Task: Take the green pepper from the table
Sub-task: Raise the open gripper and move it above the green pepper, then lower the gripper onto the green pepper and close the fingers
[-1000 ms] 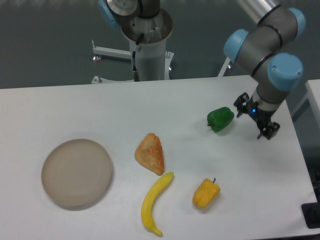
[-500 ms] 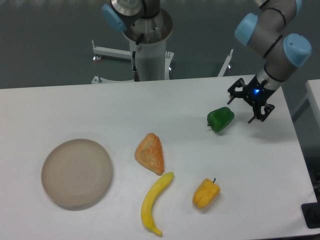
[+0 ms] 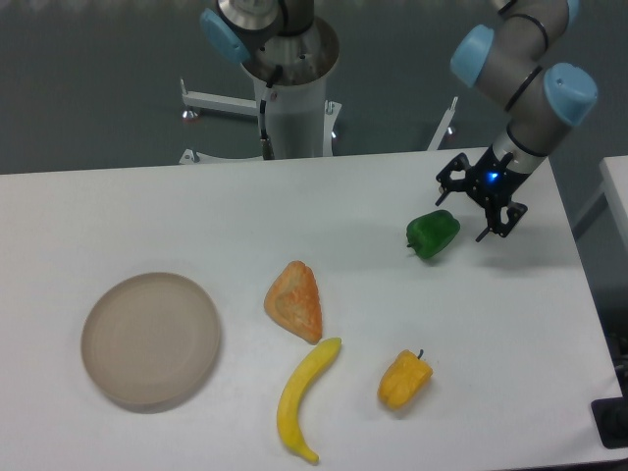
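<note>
The green pepper needs to be picked up, so my gripper needs to grip its rounded body (image 3: 433, 235) next.
The green pepper (image 3: 433, 234) lies on the white table (image 3: 324, 206) at the right, glossy and dark green, stem toward the lower left. My gripper (image 3: 472, 204) hangs just to the right of and slightly behind the pepper, close to it but apart. Its black fingers are spread open and hold nothing.
A round beige plate (image 3: 150, 339) sits at the left. A piece of orange-brown bread (image 3: 295, 300) lies in the middle, a banana (image 3: 302, 395) in front of it, and a yellow-orange pepper (image 3: 404, 380) at the front right. The table's right edge is near the gripper.
The gripper has moved back and to the left, from right of the pepper to close beside its upper right. The pepper has not moved.
</note>
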Robot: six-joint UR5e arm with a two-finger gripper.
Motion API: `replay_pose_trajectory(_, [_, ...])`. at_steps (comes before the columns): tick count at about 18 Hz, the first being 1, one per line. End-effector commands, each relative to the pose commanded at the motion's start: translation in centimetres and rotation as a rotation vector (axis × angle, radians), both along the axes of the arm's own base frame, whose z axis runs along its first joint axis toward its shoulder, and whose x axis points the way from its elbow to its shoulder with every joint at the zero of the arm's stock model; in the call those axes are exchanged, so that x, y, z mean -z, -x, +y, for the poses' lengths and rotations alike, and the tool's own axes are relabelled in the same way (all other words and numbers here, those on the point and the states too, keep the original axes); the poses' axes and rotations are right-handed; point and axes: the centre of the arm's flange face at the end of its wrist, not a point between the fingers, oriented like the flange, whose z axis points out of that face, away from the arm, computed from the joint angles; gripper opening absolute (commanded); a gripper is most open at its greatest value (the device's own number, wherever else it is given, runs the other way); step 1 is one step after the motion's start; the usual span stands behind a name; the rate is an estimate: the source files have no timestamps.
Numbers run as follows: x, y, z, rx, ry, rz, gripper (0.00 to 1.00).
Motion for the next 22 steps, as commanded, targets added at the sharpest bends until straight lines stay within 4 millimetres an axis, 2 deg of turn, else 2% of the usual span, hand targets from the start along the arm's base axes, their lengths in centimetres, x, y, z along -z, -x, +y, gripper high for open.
replay_pose_trajectory(2, [0.7,-0.6,-0.2,0.002,0.007,-0.014,1.0])
replay_pose_trajectory(6, [1.7,-2.2,0.7,0.023,0.005,-0.008,1.0])
replay_pose_trajectory(10, [2.8,-2.6,0.5,0.023,-0.01,0.022,1.0])
replay_pose_trajectory(14, [2.9,-2.7,0.5,0.023,-0.01,0.022,1.0])
replay_pose_trajectory(17, [2.6,-2.5,0.6,0.023,-0.013,0.028,0.61])
replay_pose_trajectory(18, [2.5,-2.5,0.6,0.024,-0.012,0.03,0.52])
replay_pose_trajectory(19, [2.3,-2.3,0.7,0.021,-0.014,0.033,0.45])
replay_pose_trajectory(22, [1.1,-2.0,1.1,0.014,-0.022,0.054,0.39])
